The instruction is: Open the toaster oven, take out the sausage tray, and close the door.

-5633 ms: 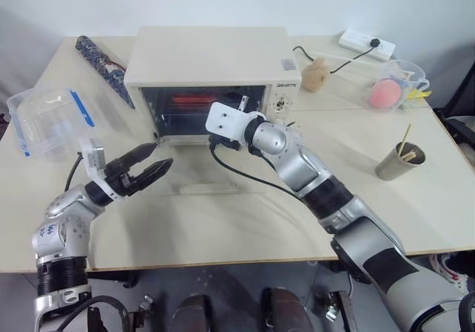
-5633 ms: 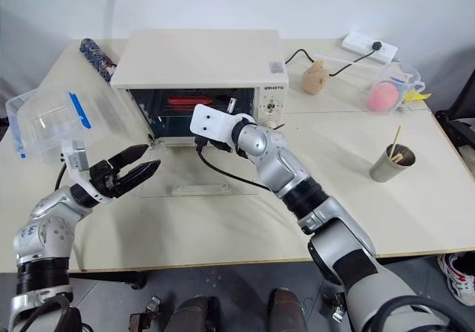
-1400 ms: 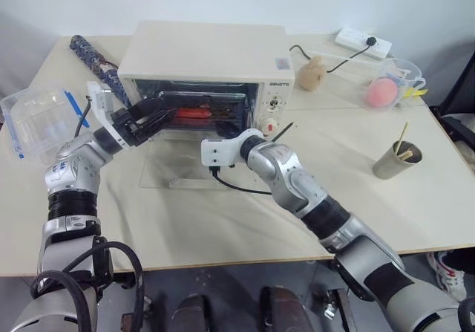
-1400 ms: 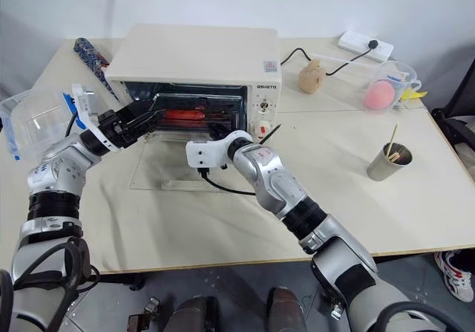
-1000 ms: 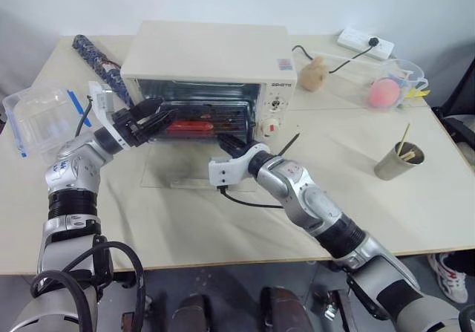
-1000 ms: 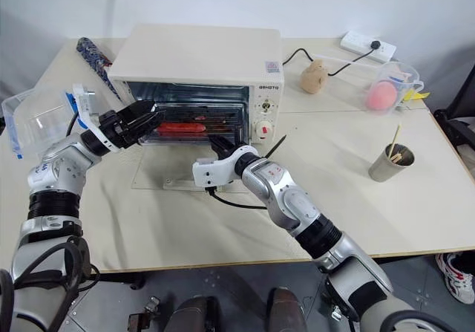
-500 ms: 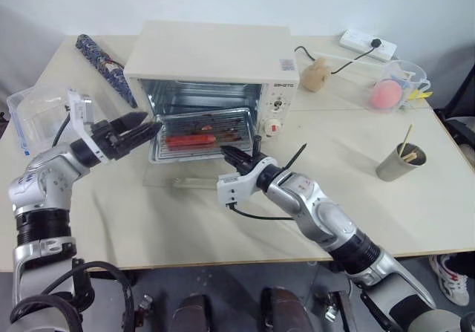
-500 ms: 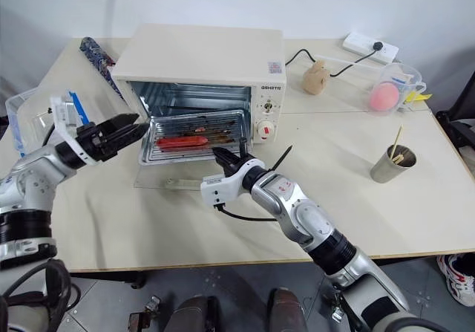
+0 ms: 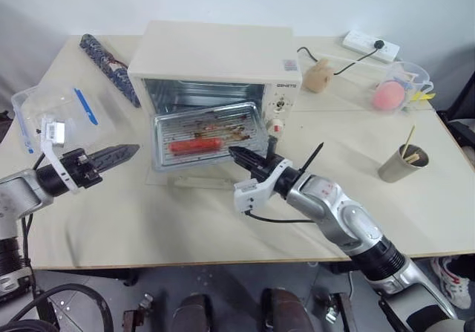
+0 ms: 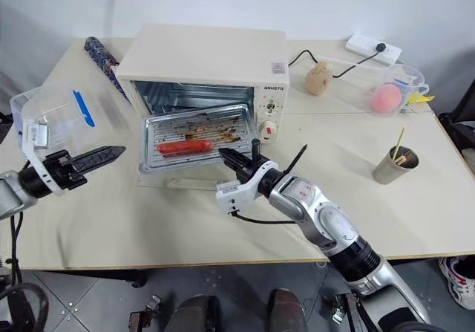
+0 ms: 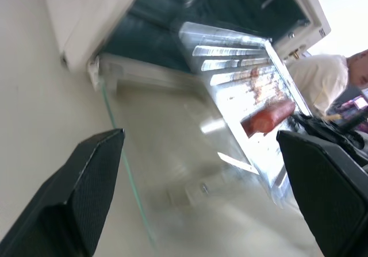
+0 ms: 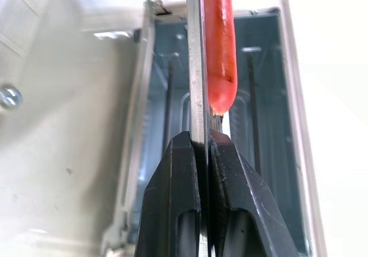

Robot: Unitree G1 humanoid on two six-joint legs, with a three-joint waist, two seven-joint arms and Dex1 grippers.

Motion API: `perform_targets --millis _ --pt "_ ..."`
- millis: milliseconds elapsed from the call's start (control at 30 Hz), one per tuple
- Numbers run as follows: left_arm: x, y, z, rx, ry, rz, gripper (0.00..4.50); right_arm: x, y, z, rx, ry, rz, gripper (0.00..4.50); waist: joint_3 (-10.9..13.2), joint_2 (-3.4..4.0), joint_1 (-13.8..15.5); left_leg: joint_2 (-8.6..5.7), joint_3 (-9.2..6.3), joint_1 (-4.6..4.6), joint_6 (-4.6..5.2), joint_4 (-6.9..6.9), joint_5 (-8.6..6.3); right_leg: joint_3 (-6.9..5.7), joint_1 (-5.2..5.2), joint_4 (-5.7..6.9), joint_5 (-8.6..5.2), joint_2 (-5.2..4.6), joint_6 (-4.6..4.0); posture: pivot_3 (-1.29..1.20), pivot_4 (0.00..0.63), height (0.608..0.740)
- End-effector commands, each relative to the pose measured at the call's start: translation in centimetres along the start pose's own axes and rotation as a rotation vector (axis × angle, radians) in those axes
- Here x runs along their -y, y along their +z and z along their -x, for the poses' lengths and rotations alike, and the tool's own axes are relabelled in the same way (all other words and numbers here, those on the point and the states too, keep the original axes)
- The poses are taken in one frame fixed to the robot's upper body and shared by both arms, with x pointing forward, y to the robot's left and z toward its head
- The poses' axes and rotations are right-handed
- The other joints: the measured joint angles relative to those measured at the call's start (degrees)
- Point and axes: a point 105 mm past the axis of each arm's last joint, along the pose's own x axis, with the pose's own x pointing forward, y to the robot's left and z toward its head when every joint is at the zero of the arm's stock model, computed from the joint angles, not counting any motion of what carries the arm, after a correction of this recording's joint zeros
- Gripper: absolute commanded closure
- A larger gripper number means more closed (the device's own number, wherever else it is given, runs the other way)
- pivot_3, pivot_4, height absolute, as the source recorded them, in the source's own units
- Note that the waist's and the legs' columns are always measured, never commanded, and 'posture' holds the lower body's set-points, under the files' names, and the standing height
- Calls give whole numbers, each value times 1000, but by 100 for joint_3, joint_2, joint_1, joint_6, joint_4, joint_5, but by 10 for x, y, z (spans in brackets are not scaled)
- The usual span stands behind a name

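The red sausage lies loose on the wide tray, so my left gripper should next pinch the tray by its free side rim (image 9: pixel 156 145) to keep it level.
The cream toaster oven (image 9: pixel 215 50) stands open at the back of the table. Its glass door (image 9: pixel 167 180) lies flat in front of it, bar handle (image 9: pixel 202 184) nearest me. The silver sausage tray (image 9: pixel 185 124), with one red sausage (image 9: pixel 194 145) on its rack, sticks out of the oven's mouth above the door. My right gripper (image 9: pixel 236 154) is shut on the tray's front edge; the right wrist view shows the fingers (image 12: pixel 178 171) pinching the thin rim beside the sausage (image 12: pixel 219 50). My left gripper (image 9: pixel 122 152) hangs open and holds nothing, left of the door.
A clear plastic box with blue clips (image 9: pixel 52 113) and a patterned roll (image 9: pixel 111 64) lie at the left. At the right are a metal cup with sticks (image 9: pixel 399 163), a clear jug (image 9: pixel 401 79), a power strip (image 9: pixel 371 46) and a small brown object (image 9: pixel 319 76).
The right gripper has drawn the tray out of the oven toward the table's front. The left gripper has pulled back from the oven's mouth, out to the left, and rolled.
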Motion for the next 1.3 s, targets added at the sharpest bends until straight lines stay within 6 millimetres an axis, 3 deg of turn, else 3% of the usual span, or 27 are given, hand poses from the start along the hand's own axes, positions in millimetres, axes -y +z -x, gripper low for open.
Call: perform_targets --millis 33,333,633,833,1167,1200,1300 --pt "17 0 2 25 -54 49 0 20 11 6 76 -80 -12 4471 0 0 11 0 0 0 0 1 0 1 1 0 0 0 0 0 150 740" --pt "26 -17 -10 61 -109 201 0 19 27 17 218 -60 -50 4471 -1 -2 34 0 -1 4 0 4 0 5 6 -1 0 -1 0 0 150 740" --pt "32 -35 -23 54 -149 275 0 19 30 22 263 -48 -43 4471 -2 -4 111 0 -2 9 0 7 0 11 10 -3 0 -1 0 0 150 740" --pt "33 -46 -26 33 -149 321 1331 18 29 24 271 -35 -43 4500 -2 -4 115 0 -12 10 0 7 0 13 11 -4 0 -2 0 0 150 740" --pt "32 -61 -23 -55 -113 380 4232 16 28 23 280 -19 -61 4500 -2 -4 118 -2 -50 12 0 8 0 18 15 -6 0 -2 0 0 150 740" --pt "32 -62 -23 -71 -104 385 4440 16 28 22 280 -19 -62 4500 -2 -4 118 -1 -51 13 0 8 0 19 15 -6 0 -3 0 0 150 740" --pt "33 -62 -23 -81 -100 400 4486 17 26 20 282 -22 -59 4500 -2 -3 118 -2 -51 14 0 9 0 21 16 -8 0 -2 -1 0 150 740"
